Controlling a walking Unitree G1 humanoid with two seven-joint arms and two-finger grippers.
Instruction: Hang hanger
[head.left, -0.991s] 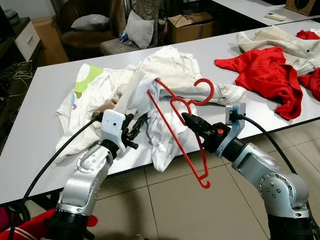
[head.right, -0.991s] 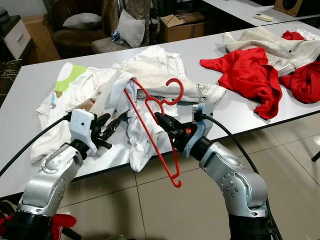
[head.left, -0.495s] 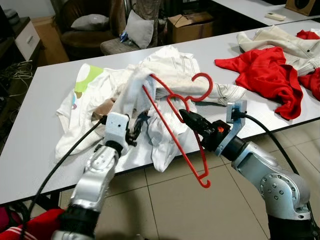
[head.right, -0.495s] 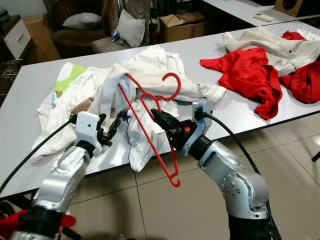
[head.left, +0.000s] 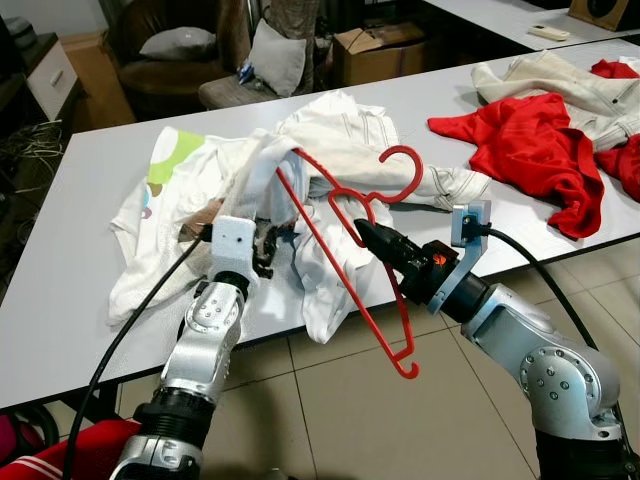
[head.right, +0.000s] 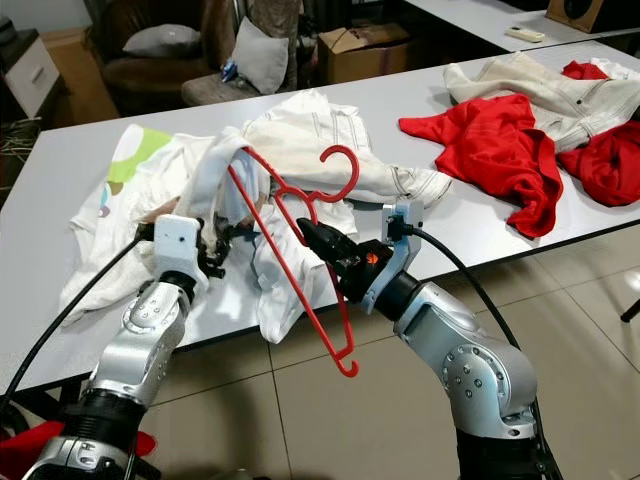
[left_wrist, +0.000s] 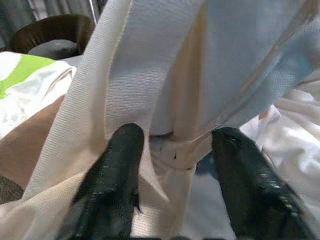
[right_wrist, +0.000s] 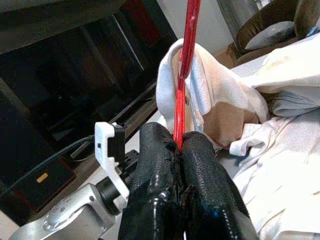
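Observation:
My left gripper grips the white shirt by its ribbed edge next. A fold of the shirt stands up between my left gripper's open fingers.
A red plastic hanger (head.left: 340, 262) hangs tilted over the table's front edge, its hook (head.left: 404, 178) pointing up. My right gripper (head.left: 363, 233) is shut on its bar, seen up close in the right wrist view (right_wrist: 178, 142). The hanger's upper arm is tucked inside a white shirt (head.left: 322, 264) and lifts a fold of it off the grey table (head.left: 70, 270). My left gripper (head.left: 268, 240) is pushed into that shirt. In the left wrist view (left_wrist: 175, 145) its fingers (left_wrist: 121, 155) stand open with a fold of white cloth between them.
A cream garment with a green patch (head.left: 165, 170) lies left of the shirt. A red top (head.left: 530, 150) and a beige jacket (head.left: 560, 85) lie at the right end of the table. Behind the table stand an armchair (head.left: 170, 60) and a cardboard box (head.left: 380, 50). Tiled floor (head.left: 340, 420) lies below.
My left gripper has turned to point more forward, staying at the white shirt. The right gripper has carried the hanger slightly left, raising the shirt fold.

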